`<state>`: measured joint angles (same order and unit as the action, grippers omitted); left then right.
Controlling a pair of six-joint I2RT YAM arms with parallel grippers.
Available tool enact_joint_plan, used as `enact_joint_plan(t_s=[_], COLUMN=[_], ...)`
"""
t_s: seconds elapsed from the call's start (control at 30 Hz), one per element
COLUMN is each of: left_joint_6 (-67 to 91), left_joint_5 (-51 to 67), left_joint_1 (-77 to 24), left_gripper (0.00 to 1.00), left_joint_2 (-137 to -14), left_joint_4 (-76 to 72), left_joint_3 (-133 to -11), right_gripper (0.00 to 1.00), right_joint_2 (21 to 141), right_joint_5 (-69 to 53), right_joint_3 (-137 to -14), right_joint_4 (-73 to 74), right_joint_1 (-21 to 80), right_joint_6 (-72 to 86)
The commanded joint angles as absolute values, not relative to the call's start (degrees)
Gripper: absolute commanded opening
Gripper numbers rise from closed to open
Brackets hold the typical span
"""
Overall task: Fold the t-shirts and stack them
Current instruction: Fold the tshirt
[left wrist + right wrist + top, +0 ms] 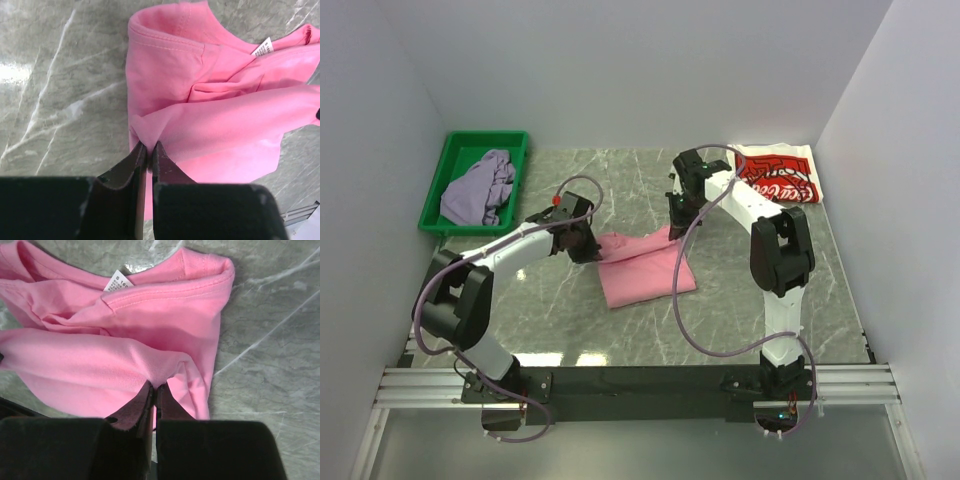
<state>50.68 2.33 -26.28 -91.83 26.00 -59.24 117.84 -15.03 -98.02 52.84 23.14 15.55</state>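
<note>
I should release the pinched edge with my left gripper now. The pinched edge hangs over the pink t-shirt's lower layer, near its side edge, and it would land there.
The pink t-shirt (645, 265) lies partly folded in the middle of the marble table. My left gripper (588, 243) is shut on its left edge, with pink cloth (210, 115) pinched between the jaws at the gripper (149, 146). On the shirt's far right edge my right gripper (677, 222) is also shut, and the right wrist view shows the gripper (155, 386) nipping a fold of the pink cloth (125, 335). A white t-shirt with a red Coca-Cola print (780, 178) lies flat at the back right. The lavender-grey t-shirt (480, 188) sits crumpled in a bin.
A green bin (448, 170) stands at the back left of the table (620, 330). White walls close in the back and both sides. A purple cable (678, 300) from the right arm loops over the pink shirt's right side.
</note>
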Motion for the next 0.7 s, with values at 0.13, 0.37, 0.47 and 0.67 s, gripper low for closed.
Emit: enact_joint_plan(t_s=[0.13, 0.37, 0.47, 0.67], left_joint_6=[48.96, 47.81, 46.76, 44.39], left_joint_5=[-1.76, -5.18, -6.32, -7.29], left_joint_1=[-25.84, -26.02, -26.36, -28.74], left_gripper=[0.17, 0.68, 0.89, 0.91], left_joint_2=[-93.95, -88.34, -82.98, -74.98], left_joint_4=[23.65, 22.77, 22.32, 19.52], left_joint_3=[-58.71, -58.89, -57.66, -51.43], right_gripper=[0.06, 0.38, 0.43, 0.41], right_joint_2=[114.61, 105.75, 98.72, 90.36], right_joint_5=[-12.04, -10.11, -11.76, -19.77], right_joint_3=[-96.86, -91.77, -85.54, -72.08], right_joint_4=[48.52, 43.17, 37.20, 24.01], right_joint_1=[21.97, 21.97, 21.89, 21.80], right_joint_6=[17.40, 20.21, 20.57, 17.32])
